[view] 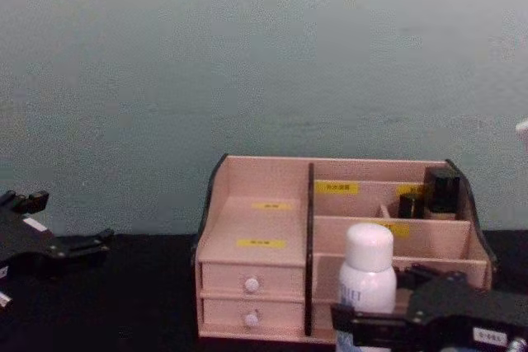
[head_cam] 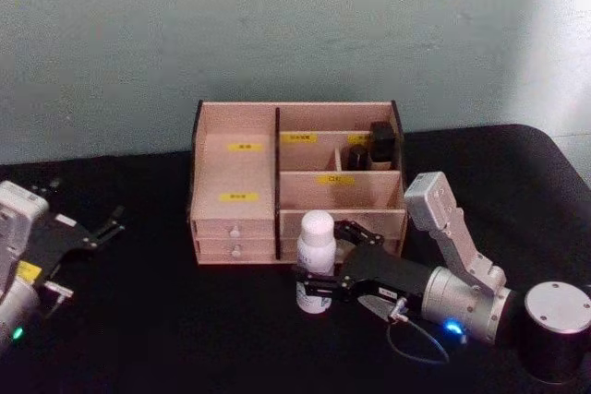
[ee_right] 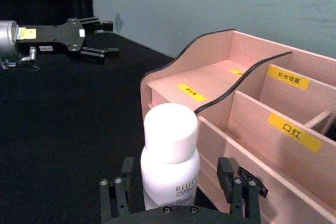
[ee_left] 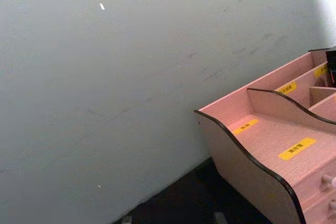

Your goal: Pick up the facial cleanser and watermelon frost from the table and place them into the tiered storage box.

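I should grab the facial cleanser next by its white body (view: 367, 290) with my right gripper, to set it upright in the tiered storage box (view: 264, 220).
The facial cleanser (head_cam: 316, 256), a white bottle with a white cap, stands upright on the black table just in front of the tiered storage box (head_cam: 240, 173). My right gripper (head_cam: 314, 288) reaches in from the right and is open, with a finger on either side of the bottle's lower body. In the right wrist view the bottle (ee_right: 170, 156) sits between the fingers (ee_right: 231, 182) with small gaps. From the chest the bottle (view: 367, 274) hides part of the box's (view: 264, 220) lower right front. My left gripper (head_cam: 106, 223) rests open at the far left. The watermelon frost is out of view.
Two dark containers (head_cam: 381, 143) stand in the box's back right compartments. The box's left tiers (ee_left: 273, 145) hold nothing. A grey wall rises close behind the box. A thin cable loop (head_cam: 416, 343) hangs under my right wrist. Bare black table lies between the two arms.
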